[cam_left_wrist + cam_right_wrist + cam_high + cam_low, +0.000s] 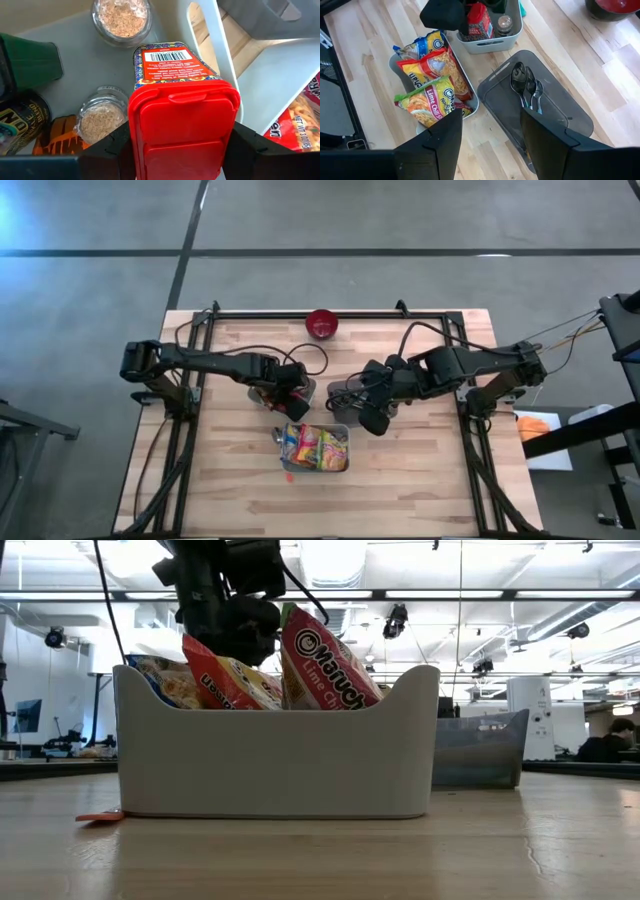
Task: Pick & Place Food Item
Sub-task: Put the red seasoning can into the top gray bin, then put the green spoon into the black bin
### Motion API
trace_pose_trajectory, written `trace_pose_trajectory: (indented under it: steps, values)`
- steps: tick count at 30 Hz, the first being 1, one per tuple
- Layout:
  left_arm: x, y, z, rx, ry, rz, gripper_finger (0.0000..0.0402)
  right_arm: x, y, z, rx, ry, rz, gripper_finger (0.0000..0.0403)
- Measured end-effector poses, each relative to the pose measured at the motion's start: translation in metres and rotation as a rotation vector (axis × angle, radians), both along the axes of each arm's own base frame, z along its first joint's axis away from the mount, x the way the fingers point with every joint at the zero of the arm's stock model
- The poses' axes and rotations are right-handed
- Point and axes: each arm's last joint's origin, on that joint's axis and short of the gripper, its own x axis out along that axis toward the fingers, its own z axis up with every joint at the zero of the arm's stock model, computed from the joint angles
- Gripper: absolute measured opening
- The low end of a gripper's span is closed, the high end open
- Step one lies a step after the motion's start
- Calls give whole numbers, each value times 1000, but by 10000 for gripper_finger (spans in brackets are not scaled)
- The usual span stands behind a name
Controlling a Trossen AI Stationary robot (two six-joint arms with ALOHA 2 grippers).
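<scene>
I should open my left gripper now, because the red-lidded container's base [162,52] is standing inside the bin's rim [227,55], low down next to the glass jars.
A spice container [182,115] with a red flip lid and an orange label stands upright in a white bin [300,392] at mid-table. My left gripper [182,150] is shut on it from above. The same bin holds two glass jars [122,17] of grainy powder, a green item and a dark can. In front of it, a second white bin [315,450] holds several ramen packets [427,75]. My right gripper [490,135] hangs open and high over a grey tray [540,100] with spoons. My left gripper pinches the spice container between its two fingers, one on each side at the red lid [137,135]. The fingers [107,152] come from above, pointing steeply down. The container is upright inside the white bin; whether its base rests on the bin's floor I cannot tell.
A red bowl [322,324] sits at the table's far edge. The grey tray [350,395] lies right of the spice bin, close to both bins. Bare wood lies along the near edge and both sides. A small orange scrap [98,816] lies beside the ramen bin.
</scene>
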Motion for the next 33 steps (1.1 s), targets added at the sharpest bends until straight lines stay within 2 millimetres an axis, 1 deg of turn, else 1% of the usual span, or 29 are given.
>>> trace_pose_trajectory:
  steps: [5, 10, 12, 22, 27, 30, 33]
  values:
    - [0, 1, 0, 5, -1, -14, 206, 0, 0, 0, 0, -2, 1, 193]
    - [0, 1, 0, 9, -1, -26, 272, 0, 0, 0, 0, -2, 0, 193]
    - [0, 1, 0, 12, -3, -36, 285, 0, 0, 0, 2, -2, -2, 193]
    - [0, 1, 3, 13, -8, -37, 295, 0, 1, 0, 5, -3, -4, 193]
    - [3, 3, 20, 23, -36, -55, 296, 0, 1, 0, 5, -3, -4, 193]
    - [2, 3, 37, 49, -51, -124, 296, 0, 1, 0, 4, -3, -4, 193]
    - [-4, 4, 55, 84, -29, -207, 296, 0, 1, 0, 3, -2, -1, 193]
